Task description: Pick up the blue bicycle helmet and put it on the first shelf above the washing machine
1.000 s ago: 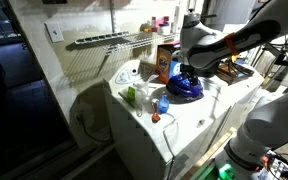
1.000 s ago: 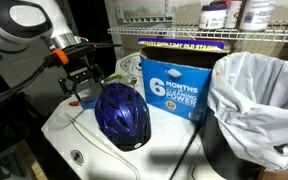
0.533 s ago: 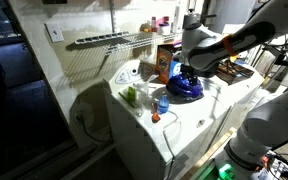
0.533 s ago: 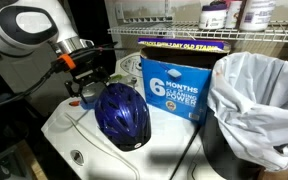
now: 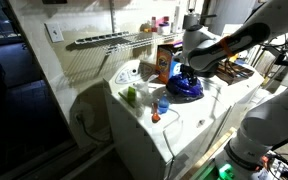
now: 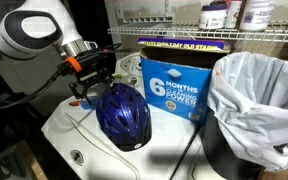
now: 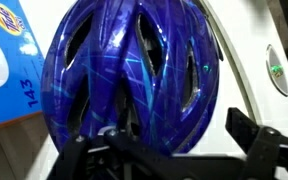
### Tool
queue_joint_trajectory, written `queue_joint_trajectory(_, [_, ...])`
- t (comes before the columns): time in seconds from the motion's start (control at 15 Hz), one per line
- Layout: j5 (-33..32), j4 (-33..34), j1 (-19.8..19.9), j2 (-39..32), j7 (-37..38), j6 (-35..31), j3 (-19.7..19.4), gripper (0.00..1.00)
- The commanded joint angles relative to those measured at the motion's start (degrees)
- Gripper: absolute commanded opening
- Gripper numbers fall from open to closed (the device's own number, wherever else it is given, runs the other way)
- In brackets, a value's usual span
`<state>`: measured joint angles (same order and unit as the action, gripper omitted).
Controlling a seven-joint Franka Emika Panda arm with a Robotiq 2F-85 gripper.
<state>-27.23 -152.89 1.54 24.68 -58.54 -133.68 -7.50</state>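
Observation:
My gripper closes on the blue bicycle helmet next, since the helmet's rim lies between my open fingers. It would now catch the helmet by its end (image 5: 188,81) (image 7: 181,143).
The blue bicycle helmet (image 5: 185,87) lies dome-up on the white washing machine (image 5: 189,128), and shows in both exterior views (image 6: 122,114). It fills the wrist view (image 7: 134,70). My gripper (image 6: 90,88) is open and empty, low beside the helmet's end, almost touching it. In the wrist view the gripper (image 7: 172,128) has one finger in front of the helmet's rim and the other over bare washer top (image 7: 246,70). The first shelf (image 5: 114,40), a pale wire rack, runs along the wall above the washer (image 6: 79,140).
A blue cleaner box (image 6: 176,88) stands right behind the helmet, next to a white-bagged bin (image 6: 256,95). An orange-and-blue carton (image 5: 164,62), a small blue bottle (image 5: 162,103) and a green object (image 5: 130,95) stand on the washer. Bottles (image 6: 216,15) stand on the shelf.
My gripper has moved a little closer to the helmet's end. The helmet has not moved.

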Motion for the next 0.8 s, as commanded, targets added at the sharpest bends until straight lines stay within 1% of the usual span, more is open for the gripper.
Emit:
queue_joint_trajectory(0.0, [-1.4, 0.3, 1.0, -1.6, -1.6, -2.2, -0.2, 0.72])
queue_joint_trajectory(0.13, [-1.4, 0.4, 1.3, -1.9, -2.0, -2.5, -0.1, 0.68])
queue_joint_trajectory(0.2, [-1.5, 0.5, 1.4, -2.1, -2.0, -2.6, 0.0, 0.8])
queue_joint_trajectory(0.27, [-1.6, 0.5, 1.4, -2.3, -2.1, -2.6, 0.0, 0.87])
queue_joint_trajectory(0.33, [-1.7, 0.6, 1.4, -2.6, -2.2, -2.8, 0.0, 0.88])
queue_joint_trajectory(0.4, [-1.8, 0.7, 1.5, -2.8, -2.3, -2.7, 0.1, 0.86])
queue_joint_trajectory(0.47, [-1.9, 0.7, 1.6, -3.0, -2.3, -2.8, 0.1, 0.63])
queue_joint_trajectory(0.53, [-2.0, 0.9, 1.6, -3.2, -2.4, -2.9, 0.1, 0.63])
queue_joint_trajectory(0.73, [-2.3, 1.2, 1.6, -3.4, -2.6, -3.1, 0.2, 0.43])
